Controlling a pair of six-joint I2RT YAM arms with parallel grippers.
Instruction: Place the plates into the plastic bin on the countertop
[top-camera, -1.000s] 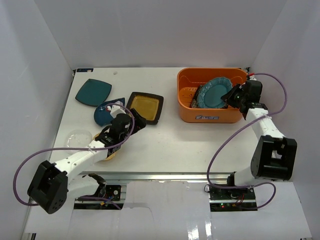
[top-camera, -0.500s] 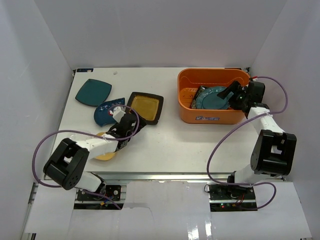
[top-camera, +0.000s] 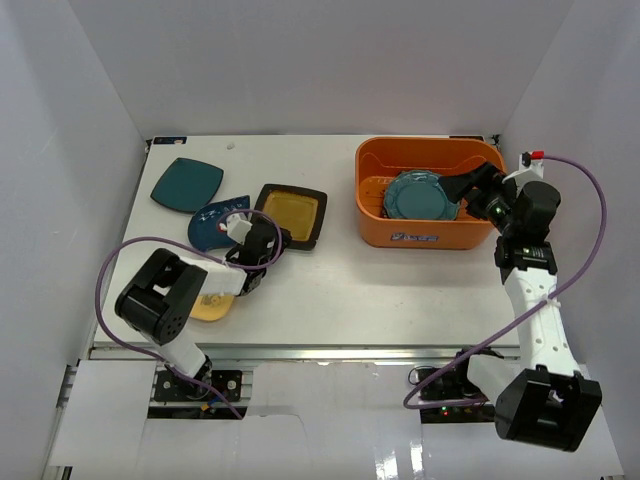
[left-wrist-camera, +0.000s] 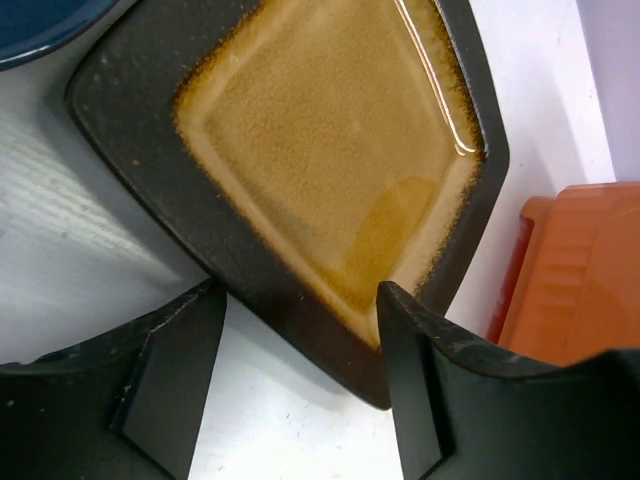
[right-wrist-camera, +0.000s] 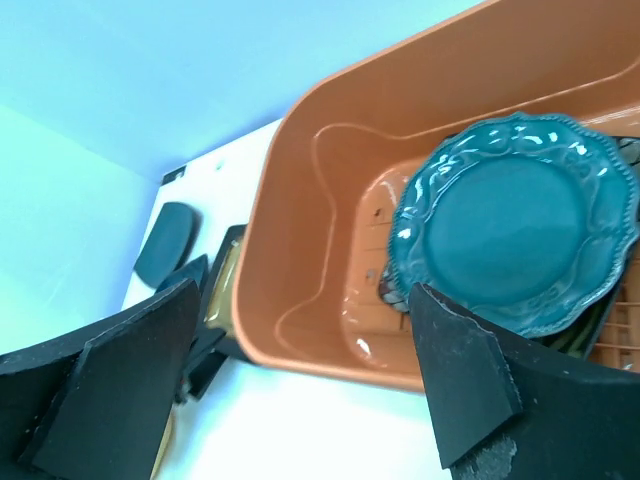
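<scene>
The amber square plate would stay on the countertop if the robot lifted now, because the left gripper's fingers are wide apart around its black rim (top-camera: 290, 241) (left-wrist-camera: 302, 322).
The black-rimmed amber square plate (top-camera: 291, 214) (left-wrist-camera: 330, 170) lies on the white countertop (top-camera: 340, 280). My left gripper (top-camera: 262, 243) (left-wrist-camera: 298, 295) is open, low at the plate's near corner, with that rim lying between its fingers (left-wrist-camera: 170, 370). The orange plastic bin (top-camera: 425, 232) (right-wrist-camera: 300, 250) holds the round scalloped teal plate (top-camera: 420, 194) (right-wrist-camera: 515, 220), lying flat on a dark plate. Above the bin's right end my right gripper (top-camera: 468, 188) (right-wrist-camera: 300, 290) hangs open with nothing in it.
A dark teal square plate (top-camera: 186, 183), a small blue plate (top-camera: 215, 222) and a small yellow plate (top-camera: 210, 305) lie on the left half of the countertop. The left arm's elbow (top-camera: 160, 300) sits low by the yellow plate. White walls enclose three sides.
The right gripper opened and let go of the round teal plate, which now lies flat in the bin; that arm drew back. The left gripper moved onto the amber plate's corner and its jaws narrowed.
</scene>
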